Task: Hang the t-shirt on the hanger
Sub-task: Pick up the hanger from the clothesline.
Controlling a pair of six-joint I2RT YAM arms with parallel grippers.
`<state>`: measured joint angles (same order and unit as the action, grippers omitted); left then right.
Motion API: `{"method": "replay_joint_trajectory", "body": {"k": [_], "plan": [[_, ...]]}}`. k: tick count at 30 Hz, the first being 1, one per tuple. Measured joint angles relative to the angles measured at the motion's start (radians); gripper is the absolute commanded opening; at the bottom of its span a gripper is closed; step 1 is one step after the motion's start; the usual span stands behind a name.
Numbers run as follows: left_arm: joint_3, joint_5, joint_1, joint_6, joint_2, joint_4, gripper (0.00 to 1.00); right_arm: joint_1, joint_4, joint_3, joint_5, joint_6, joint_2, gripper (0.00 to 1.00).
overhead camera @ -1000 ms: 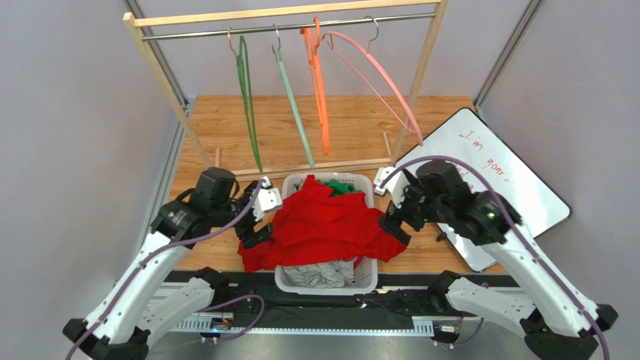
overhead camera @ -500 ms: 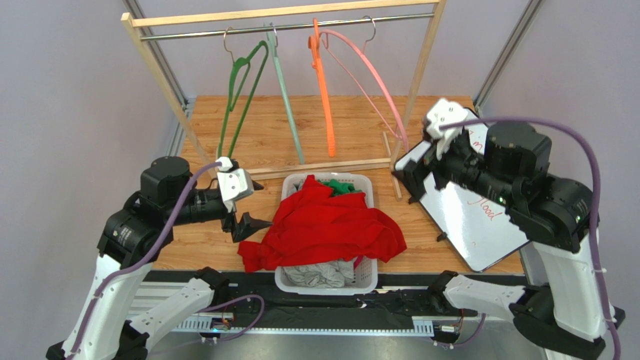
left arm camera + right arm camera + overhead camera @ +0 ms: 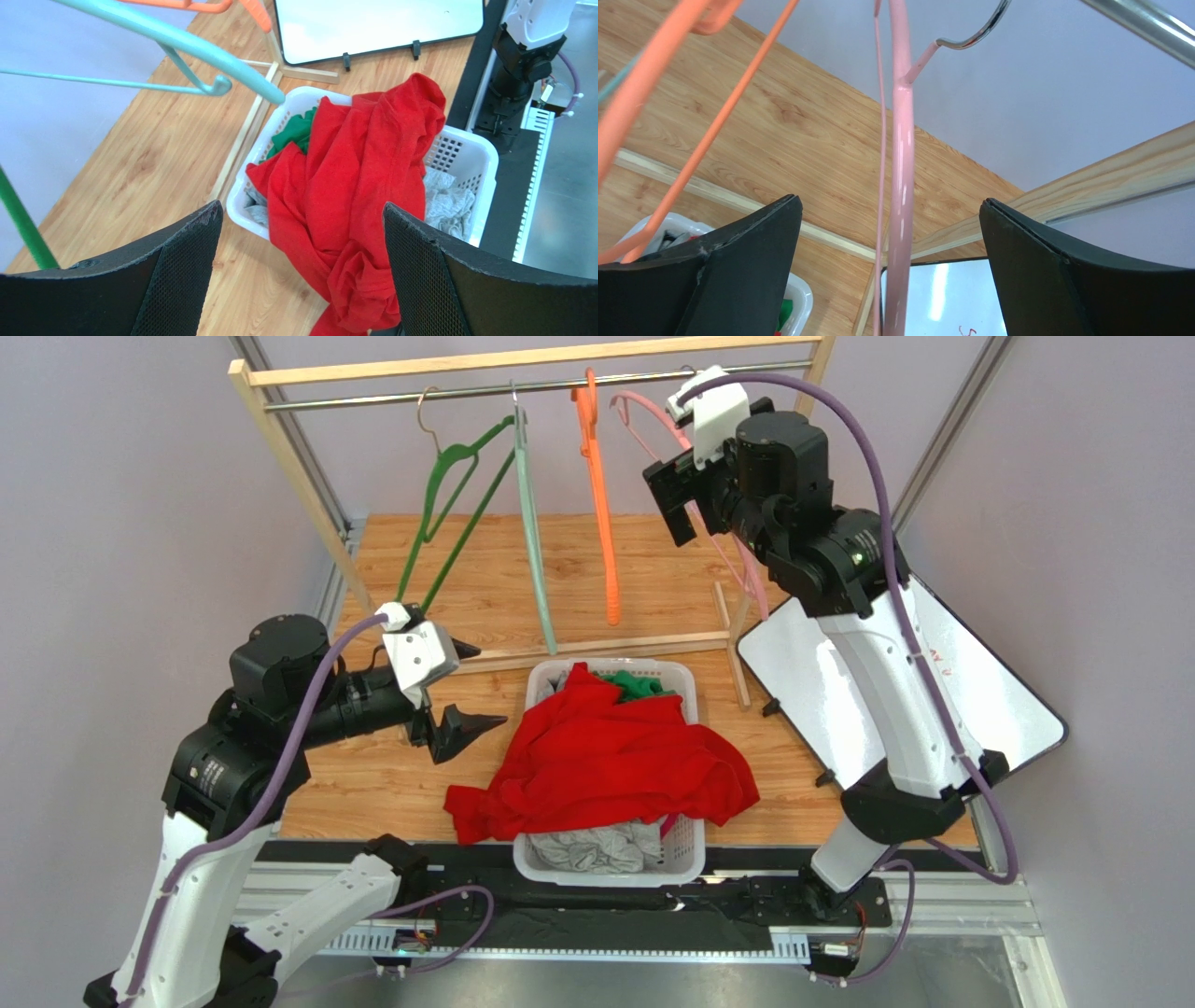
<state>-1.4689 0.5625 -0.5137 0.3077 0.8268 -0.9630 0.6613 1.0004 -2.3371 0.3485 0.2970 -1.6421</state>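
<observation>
The pink hanger's arm lies out past my right gripper's fingers and closing now would miss it, so it is too early to close; I should lower my right gripper about 3 cm first.
The red t-shirt (image 3: 603, 763) lies crumpled over the white basket (image 3: 683, 857), spilling over its left and right rims; the left wrist view shows it too (image 3: 365, 175). The pale pink hanger (image 3: 751, 585) hangs by its metal hook on the rail at the back right. My right gripper (image 3: 676, 479) is raised to the rail, open, with the pink hanger's arm (image 3: 901, 175) out past its fingertips, apart from both fingers. My left gripper (image 3: 477, 689) is open and empty, held above the floor left of the basket and pointing at the t-shirt.
A wooden rack (image 3: 533, 357) with a metal rail also holds a dark green hanger (image 3: 449, 518), a mint hanger (image 3: 533, 546) and an orange hanger (image 3: 603, 518). The basket also holds a grey garment (image 3: 596, 847) and a green garment (image 3: 638, 683). A whiteboard (image 3: 898, 686) leans at the right.
My right arm has risen from beside the basket up to the rail at the pink hanger. My left arm has risen. The dark green hanger has swung.
</observation>
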Motion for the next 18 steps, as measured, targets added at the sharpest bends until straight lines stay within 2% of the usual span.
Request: {"method": "replay_joint_trajectory", "body": {"k": [1, 2, 4, 5, 8, 12, 13, 14, 18], "plan": [[0.0, -0.004, 0.0, 0.0, 0.0, 0.002, 0.89, -0.014, -0.004, 0.0, 0.002, 0.0, -0.015, 0.91], [0.0, -0.009, 0.0, 0.0, -0.001, 0.005, 0.89, -0.027, -0.008, 0.0, 0.002, 0.0, -0.025, 0.83], [0.0, -0.021, 0.0, 0.001, -0.004, 0.007, 0.89, -0.065, -0.014, 0.0, -0.003, -0.002, -0.04, 0.75], [0.0, -0.024, 0.0, 0.001, -0.005, 0.007, 0.88, -0.081, -0.019, 0.007, -0.015, -0.008, -0.041, 0.68], [0.0, -0.039, 0.0, 0.005, -0.006, 0.01, 0.88, -0.119, -0.056, 0.061, -0.084, -0.016, -0.021, 0.56], [0.0, -0.049, 0.0, 0.009, -0.005, 0.014, 0.88, -0.127, -0.15, 0.256, -0.204, -0.002, 0.076, 0.48], [0.0, -0.05, 0.0, 0.009, -0.005, 0.014, 0.88, -0.127, -0.177, 0.299, -0.233, 0.005, 0.099, 0.41], [0.0, -0.051, 0.0, 0.01, -0.005, 0.015, 0.88, -0.126, -0.193, 0.327, -0.259, 0.011, 0.114, 0.29], [0.0, -0.055, 0.0, 0.013, -0.002, 0.015, 0.88, -0.126, -0.246, 0.337, -0.307, 0.029, 0.119, 0.1]]}}
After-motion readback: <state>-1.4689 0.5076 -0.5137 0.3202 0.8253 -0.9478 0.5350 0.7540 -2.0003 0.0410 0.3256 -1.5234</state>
